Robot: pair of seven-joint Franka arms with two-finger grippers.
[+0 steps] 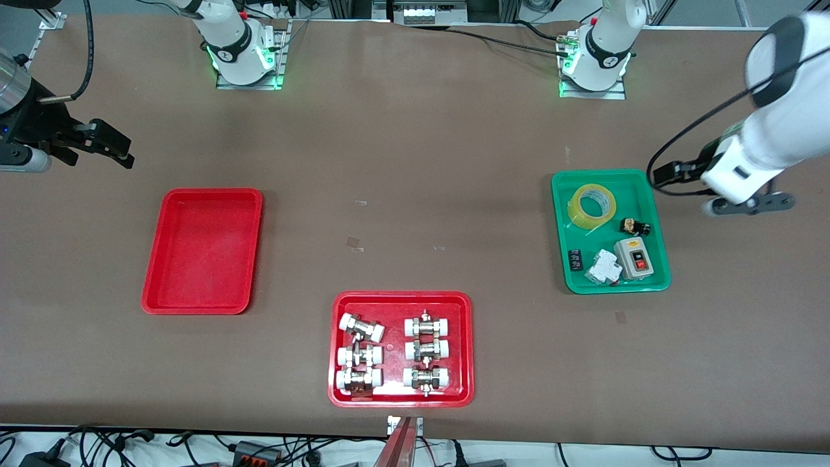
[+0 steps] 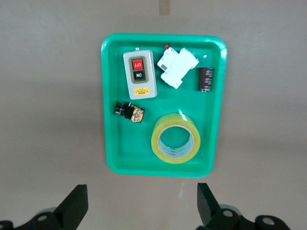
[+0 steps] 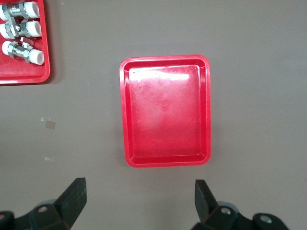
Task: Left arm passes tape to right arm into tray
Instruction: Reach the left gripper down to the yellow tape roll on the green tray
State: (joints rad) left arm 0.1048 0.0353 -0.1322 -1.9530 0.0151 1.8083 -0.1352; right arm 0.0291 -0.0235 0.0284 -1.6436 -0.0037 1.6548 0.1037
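Note:
I will reach the yellow tape with my left gripper and grab the side of its ring (image 1: 577,215) (image 2: 160,152). The opposite side of the ring will stay free for my right gripper.
The tape (image 1: 579,217), a yellow translucent roll, lies in the green tray (image 1: 642,194) at the end farther from the front camera. My left gripper (image 1: 674,174) hangs in the air beside that tray at the left arm's end of the table. In the left wrist view it (image 2: 141,191) is open and empty, short of the green tray (image 2: 129,148) and the tape (image 2: 173,158). The plain red tray (image 1: 202,253) lies empty toward the right arm's end. My right gripper (image 1: 97,150) hangs in the air, open and empty (image 3: 140,184), short of the red tray (image 3: 165,110).
The green tray also holds a grey switch box (image 1: 635,257), a white breaker (image 1: 603,267) and small black parts. A red tray (image 1: 402,305) of white-and-metal pipe fittings lies near the table's front edge, in the middle. Bits of tape mark the mat.

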